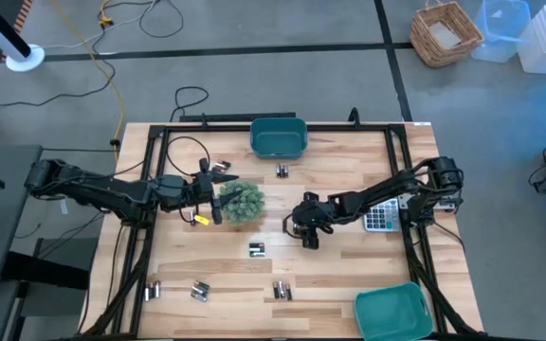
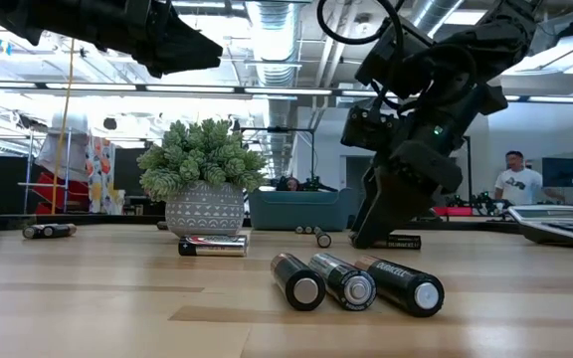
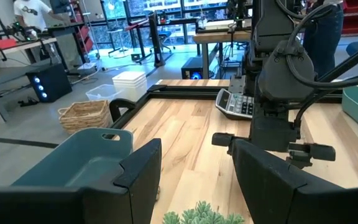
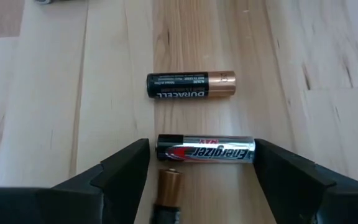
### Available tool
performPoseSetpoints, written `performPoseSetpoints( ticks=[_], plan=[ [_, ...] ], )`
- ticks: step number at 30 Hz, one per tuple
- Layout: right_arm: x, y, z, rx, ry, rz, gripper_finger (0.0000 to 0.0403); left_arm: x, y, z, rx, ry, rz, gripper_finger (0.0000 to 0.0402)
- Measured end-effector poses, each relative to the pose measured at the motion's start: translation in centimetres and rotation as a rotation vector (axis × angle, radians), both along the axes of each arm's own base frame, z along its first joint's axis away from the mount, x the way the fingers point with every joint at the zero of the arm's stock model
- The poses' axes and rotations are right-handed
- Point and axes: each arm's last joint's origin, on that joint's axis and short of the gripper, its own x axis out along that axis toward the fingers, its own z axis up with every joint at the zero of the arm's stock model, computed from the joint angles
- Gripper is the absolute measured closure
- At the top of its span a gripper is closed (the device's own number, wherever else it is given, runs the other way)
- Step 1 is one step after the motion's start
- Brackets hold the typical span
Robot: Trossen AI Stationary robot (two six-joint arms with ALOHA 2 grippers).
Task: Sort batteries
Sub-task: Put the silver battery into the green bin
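Note:
My fingers are beside both ends of the silver battery [image 4: 205,150] in the right wrist view, so it is now time for my right gripper to close on it.
My right gripper [image 4: 202,163] points slantwise down at the table's middle [image 1: 304,230] and is open. Its fingers stand at the two ends of a silver battery [image 4: 205,150] lying on the wood. A black-and-copper battery [image 4: 190,85] lies just beyond it, and another [image 4: 168,193] lies partly under the gripper. More batteries lie in small groups [image 1: 282,170] [image 1: 257,249] [image 1: 198,290] [image 1: 282,291]. My left gripper [image 3: 197,168] hangs level and open above the table's left half, beside a potted plant [image 1: 242,202], with nothing between its fingers.
One teal bin [image 1: 279,136] stands at the far edge and another [image 1: 393,313] at the near right corner. A grey calculator [image 1: 380,216] lies under the right arm. A small yellow tag [image 1: 200,219] hangs on my left gripper by the plant. Black frame rails run along the table's edges.

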Motion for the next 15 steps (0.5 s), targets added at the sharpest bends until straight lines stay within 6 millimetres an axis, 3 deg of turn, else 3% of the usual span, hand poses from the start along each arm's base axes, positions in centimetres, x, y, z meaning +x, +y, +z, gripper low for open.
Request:
performPoseSetpoints(
  ticks=[15],
  plan=[
    [0.17, -0.05, 0.1, 0.002, -0.019, -0.002, 0.0153, 0.0, 0.0, 0.0, 0.0, 0.0, 0.0, 0.0209]
  ],
)
